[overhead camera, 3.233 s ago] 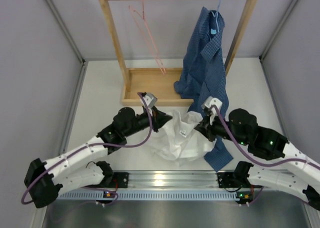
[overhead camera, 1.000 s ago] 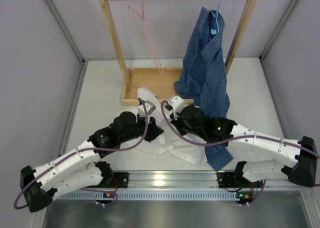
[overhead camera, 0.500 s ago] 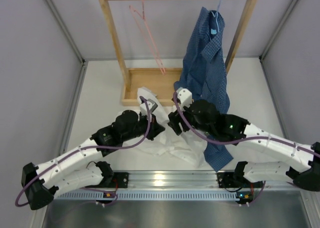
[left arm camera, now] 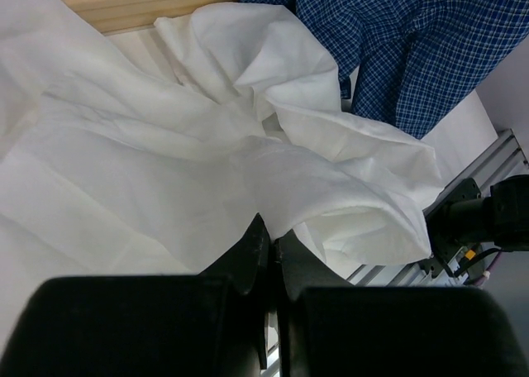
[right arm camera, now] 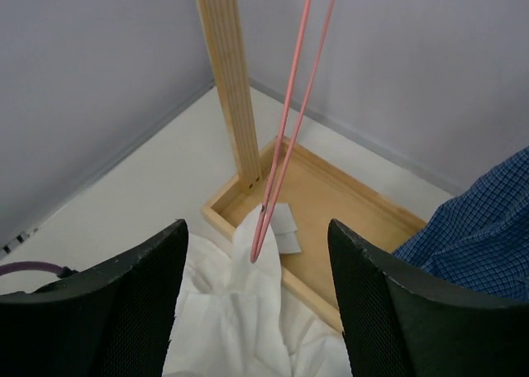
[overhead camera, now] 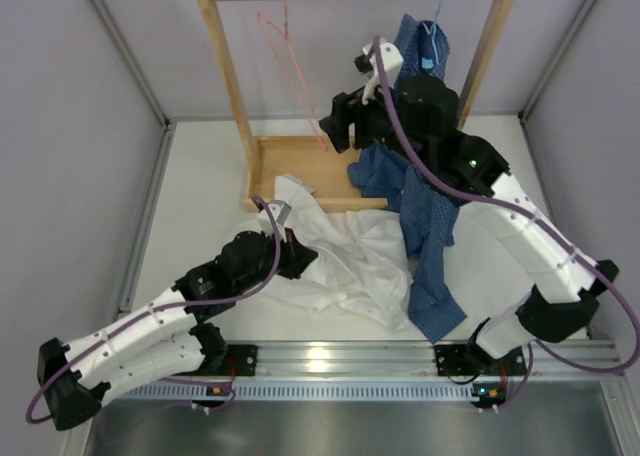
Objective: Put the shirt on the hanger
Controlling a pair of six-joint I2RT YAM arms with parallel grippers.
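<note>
My right gripper is going to grab the pink wire hanger [overhead camera: 300, 76] by its lower end [overhead camera: 322, 140] next. This leaves the hanger's opposite end free to go into the shirt.
The white shirt [overhead camera: 350, 261] lies crumpled on the table in front of the wooden rack, one corner reaching over the rack's base. My left gripper [overhead camera: 297, 259] rests low at its left side, shut on a fold of the white cloth [left arm camera: 271, 236]. The pink wire hanger [overhead camera: 300, 76] hangs from the rack's top bar. My right gripper [overhead camera: 335, 131] is raised beside the hanger's lower end. In the right wrist view its jaws [right arm camera: 256, 228] stand open and empty, with the hanger [right arm camera: 285, 145] hanging between and beyond them above the shirt [right arm camera: 240, 311].
A dark blue checked shirt [overhead camera: 420, 166] hangs on a light blue hanger [overhead camera: 437, 16] at the rack's right, its tail draped over the table. The wooden rack [overhead camera: 225, 66] has a tray base [overhead camera: 290, 166]. Grey walls close in both sides.
The right gripper has let go of the white shirt, opened, and swung up and back to the pink hanger. The left gripper has stayed shut on the shirt and drawn back slightly.
</note>
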